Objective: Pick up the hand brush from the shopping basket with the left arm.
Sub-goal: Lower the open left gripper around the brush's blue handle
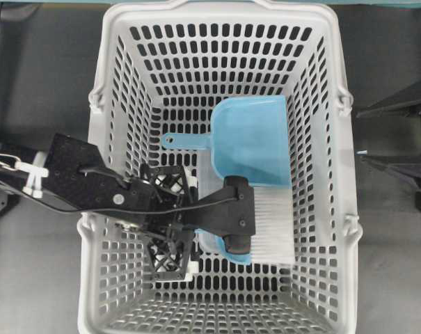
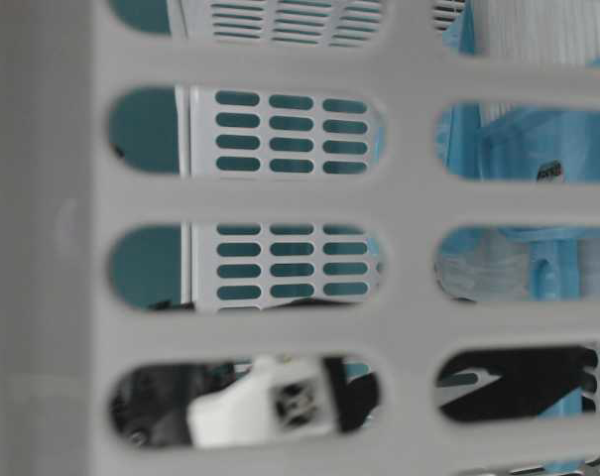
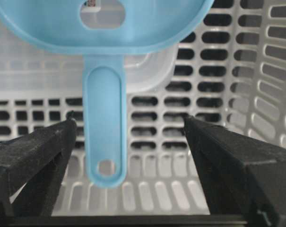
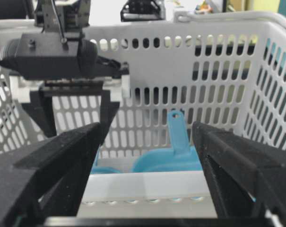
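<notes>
It isn't time to close on the thin blue handle (image 3: 104, 127) yet: my left gripper's fingers stop above the handle in the left wrist view, so I should lower my left gripper first.
The light-grey shopping basket (image 1: 217, 10) fills the overhead view. The hand brush lies on its floor: white bristles (image 1: 274, 223) and a bit of blue head (image 1: 239, 257) show beside the left arm. The arm reaches in from the left, and my left gripper (image 1: 172, 219) points down over the hidden handle. In the left wrist view the brush's thin blue handle (image 3: 104, 127), with a hole at its end, lies between the open fingers of the left gripper (image 3: 129, 118), nearer the left finger and touching neither. My right gripper (image 4: 146, 130) stands open and empty outside the basket's right wall.
A light-blue dustpan (image 1: 252, 142) lies in the basket just behind the brush, its handle (image 1: 186, 141) pointing left near the left gripper. The basket's slotted walls (image 3: 256, 94) close in all round. The right gripper (image 1: 360, 136) waits by the right rim.
</notes>
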Motion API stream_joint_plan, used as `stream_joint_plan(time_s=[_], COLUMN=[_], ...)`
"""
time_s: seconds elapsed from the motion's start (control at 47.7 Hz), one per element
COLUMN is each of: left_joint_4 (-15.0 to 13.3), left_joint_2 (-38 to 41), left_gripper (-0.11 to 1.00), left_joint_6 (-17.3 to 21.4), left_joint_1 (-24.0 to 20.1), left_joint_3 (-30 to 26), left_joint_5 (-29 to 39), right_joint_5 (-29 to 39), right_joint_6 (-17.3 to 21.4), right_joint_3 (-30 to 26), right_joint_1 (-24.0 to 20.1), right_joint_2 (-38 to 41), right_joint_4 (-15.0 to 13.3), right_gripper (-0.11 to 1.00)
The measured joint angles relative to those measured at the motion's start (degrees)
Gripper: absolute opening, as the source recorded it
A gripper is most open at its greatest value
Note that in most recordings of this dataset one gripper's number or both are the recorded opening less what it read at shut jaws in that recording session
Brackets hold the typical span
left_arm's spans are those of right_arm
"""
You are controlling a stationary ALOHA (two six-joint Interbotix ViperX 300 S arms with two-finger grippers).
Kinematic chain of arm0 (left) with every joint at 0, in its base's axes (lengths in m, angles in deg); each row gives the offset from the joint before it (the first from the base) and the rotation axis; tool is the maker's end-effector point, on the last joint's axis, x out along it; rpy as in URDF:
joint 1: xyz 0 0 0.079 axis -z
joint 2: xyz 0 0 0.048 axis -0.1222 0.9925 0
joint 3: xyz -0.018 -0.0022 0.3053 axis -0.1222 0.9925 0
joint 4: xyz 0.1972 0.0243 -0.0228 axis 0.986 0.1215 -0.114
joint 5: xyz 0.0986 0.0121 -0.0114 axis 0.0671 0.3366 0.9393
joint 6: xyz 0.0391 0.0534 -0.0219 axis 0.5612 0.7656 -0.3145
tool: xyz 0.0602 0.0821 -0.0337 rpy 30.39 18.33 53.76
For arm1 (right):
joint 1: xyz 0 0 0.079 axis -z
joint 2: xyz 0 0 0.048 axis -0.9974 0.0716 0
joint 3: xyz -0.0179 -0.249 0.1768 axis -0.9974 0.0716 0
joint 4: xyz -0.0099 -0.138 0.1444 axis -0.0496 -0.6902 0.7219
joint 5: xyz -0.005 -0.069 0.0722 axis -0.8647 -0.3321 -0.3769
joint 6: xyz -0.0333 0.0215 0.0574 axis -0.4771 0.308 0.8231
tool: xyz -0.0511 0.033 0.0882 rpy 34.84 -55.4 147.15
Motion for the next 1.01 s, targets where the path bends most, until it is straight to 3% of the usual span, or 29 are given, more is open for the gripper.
stream_joint_plan(time_s=[0.839, 0.922, 1.006], left_joint_4=[0.0, 0.0, 0.0], left_joint_2=[2.55, 2.64, 2.64], left_gripper=[0.89, 0.85, 0.7], left_joint_6=[1.49, 1.32, 1.32], left_joint_1=[-0.53, -0.44, -0.53], left_joint_3=[2.29, 2.2, 2.2], left_joint_5=[-2.11, -2.11, -2.2], right_joint_5=[0.0, -0.09, -0.09], right_joint_6=[0.0, 0.0, 0.0], right_joint_3=[0.18, 0.18, 0.18], right_joint_1=[-0.09, 0.0, 0.0], right_joint_2=[0.0, 0.0, 0.0], right_joint_4=[0.0, 0.0, 0.09], right_gripper=[0.74, 0.74, 0.74])
